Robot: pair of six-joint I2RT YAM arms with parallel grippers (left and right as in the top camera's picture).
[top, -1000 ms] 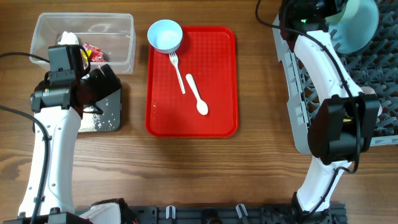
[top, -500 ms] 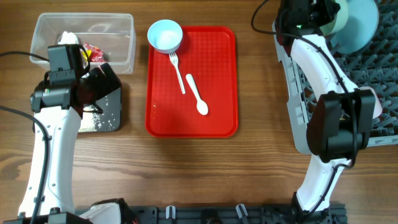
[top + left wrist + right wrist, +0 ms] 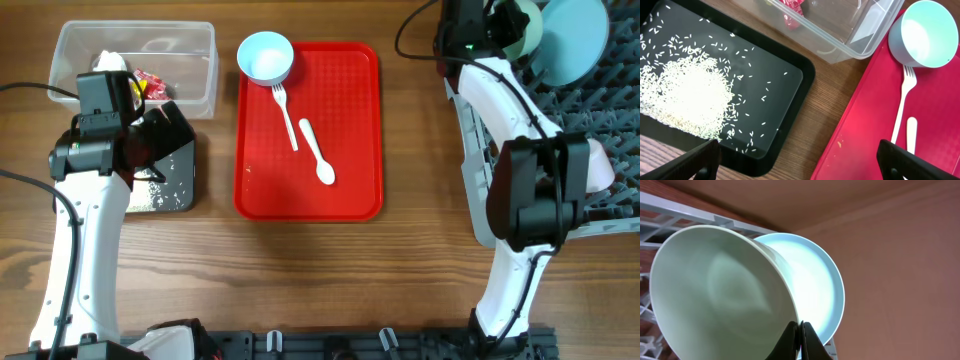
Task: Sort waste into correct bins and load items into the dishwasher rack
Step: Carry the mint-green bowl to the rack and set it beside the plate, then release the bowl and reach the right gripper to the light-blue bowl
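The pale bowl stands on edge over the rack beside the plate and would come to rest in the rack, so now it is time for my right gripper to release it.
My right gripper (image 3: pixel 799 330) is shut on the rim of a pale bowl (image 3: pixel 715 290), which is tipped on edge over the far left corner of the grey dishwasher rack (image 3: pixel 600 130). A pale-blue plate (image 3: pixel 815 295) stands on edge just right of the bowl. From overhead, the right gripper (image 3: pixel 500 25) sits beside the bowl (image 3: pixel 522 30) and plate (image 3: pixel 578 40). A pink cup (image 3: pixel 605 165) sits in the rack. My left gripper (image 3: pixel 805 165) hangs open and empty over the black tray (image 3: pixel 800 90) of rice (image 3: pixel 685 95). On the red tray (image 3: pixel 350 100) lie a small blue bowl (image 3: pixel 265 57), fork (image 3: pixel 286 115) and spoon (image 3: pixel 318 152).
The clear tub (image 3: pixel 190 35) at the far left holds white tissue (image 3: pixel 110 62) and wrappers (image 3: pixel 150 85). It stands just behind the black tray (image 3: pixel 165 190). Bare wood separates the red tray from the rack.
My right gripper has shifted slightly left along the rack's far edge with the bowl in it. The left arm has not moved.
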